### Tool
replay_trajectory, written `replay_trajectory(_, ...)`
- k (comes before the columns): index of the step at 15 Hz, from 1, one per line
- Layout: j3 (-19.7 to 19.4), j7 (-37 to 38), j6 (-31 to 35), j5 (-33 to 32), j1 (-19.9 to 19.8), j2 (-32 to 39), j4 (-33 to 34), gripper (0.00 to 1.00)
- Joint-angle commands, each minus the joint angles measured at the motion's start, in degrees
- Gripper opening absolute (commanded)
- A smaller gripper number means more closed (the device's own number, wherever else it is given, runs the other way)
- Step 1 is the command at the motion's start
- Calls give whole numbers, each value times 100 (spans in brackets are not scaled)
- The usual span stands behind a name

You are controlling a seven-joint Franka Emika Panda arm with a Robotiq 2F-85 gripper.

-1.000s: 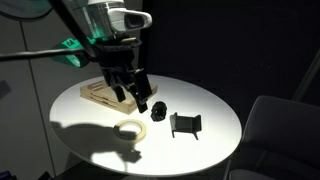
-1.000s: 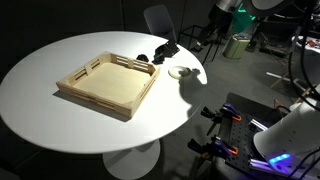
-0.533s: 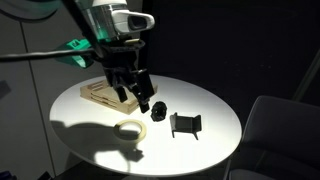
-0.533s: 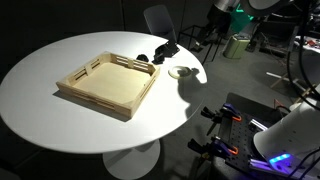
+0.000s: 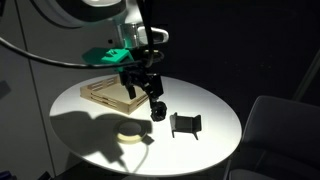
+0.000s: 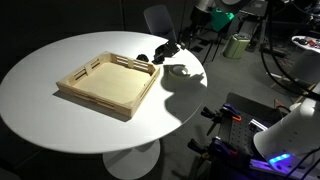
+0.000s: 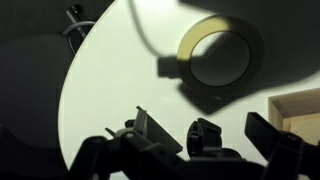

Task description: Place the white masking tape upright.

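Note:
The gripper pinches the white masking tape (image 5: 130, 138) (image 7: 194, 34) across one side next, one finger in the hole, which leaves the opposite rim of the tape free to stand upright.
The white masking tape (image 7: 194, 34) lies flat on the round white table, a cream ring with a large hole. It sits in the arm's shadow in both exterior views (image 5: 130, 133) (image 6: 181, 70). My gripper (image 5: 151, 96) hangs open and empty above the table, between the wooden tray and the tape. In the wrist view the gripper (image 7: 212, 138) has its two dark fingers spread wide. The small black round object (image 7: 205, 133) shows between them on the table below. The tape lies beyond the fingertips, untouched.
A flat light wooden tray (image 5: 104, 94) (image 6: 108, 86) (image 7: 303, 110) lies on the table. The black round object (image 5: 158, 109) and a black bracket-like holder (image 5: 185, 124) (image 7: 75, 24) sit near the tape. The table edge (image 5: 215, 150) is close.
The arm has swung over and turned, carrying the gripper a little toward the black round object. Its shadow now covers the tape. The tape has not moved.

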Motion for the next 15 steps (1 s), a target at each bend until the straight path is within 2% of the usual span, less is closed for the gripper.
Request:
replay_trajectory(1, -187, -555, -354, 598, 201, 517, 428, 100)
replay_trajectory(6, -270, -786, -552, 929, 122, 816, 393, 100)
replay_trajectory(15, -353, -747, -302, 767, 38, 1196, 371, 100)
